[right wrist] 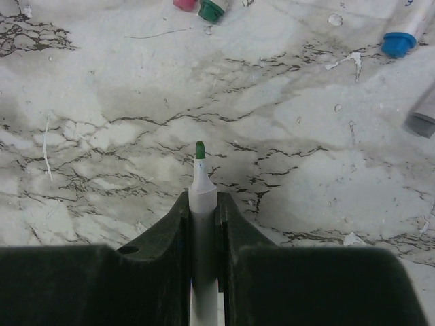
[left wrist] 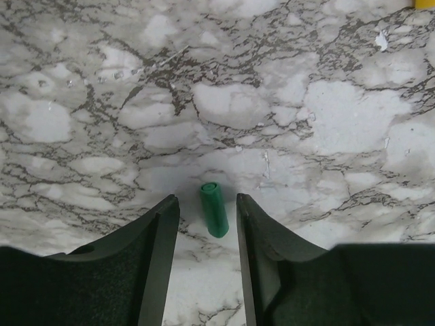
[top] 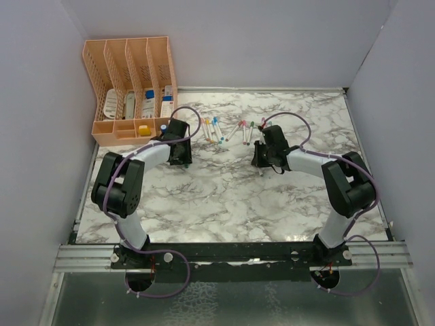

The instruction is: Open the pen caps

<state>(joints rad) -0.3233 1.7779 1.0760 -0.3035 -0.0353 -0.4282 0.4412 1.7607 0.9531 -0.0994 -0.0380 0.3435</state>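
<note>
The white pen body point(right wrist: 202, 178) is low above flat, empty marble and would land there, so it is now time for my right gripper to open.
A small green pen cap point(left wrist: 214, 209) lies loose on the marble table, just beyond and between the tips of my left gripper point(left wrist: 206, 198). That gripper stands open and neither finger touches the cap. My right gripper point(right wrist: 203, 195) is shut on a thin white pen barrel point(right wrist: 202, 178), whose bare green tip pokes out past the fingers. In the top view the left gripper point(top: 180, 155) and right gripper point(top: 262, 157) hang low over the table's middle. Behind them lie several capped pens point(top: 214, 130). A blue cap point(right wrist: 397, 42) on its white barrel shows at the right wrist view's top right.
An orange desk organiser point(top: 132, 88) with several slots stands at the back left, close to the left arm. A second cluster of pens point(top: 246, 129) lies behind the right gripper. Pink point(right wrist: 184, 4) and green point(right wrist: 213, 9) pen ends sit at the right wrist view's top edge. Walls enclose the table.
</note>
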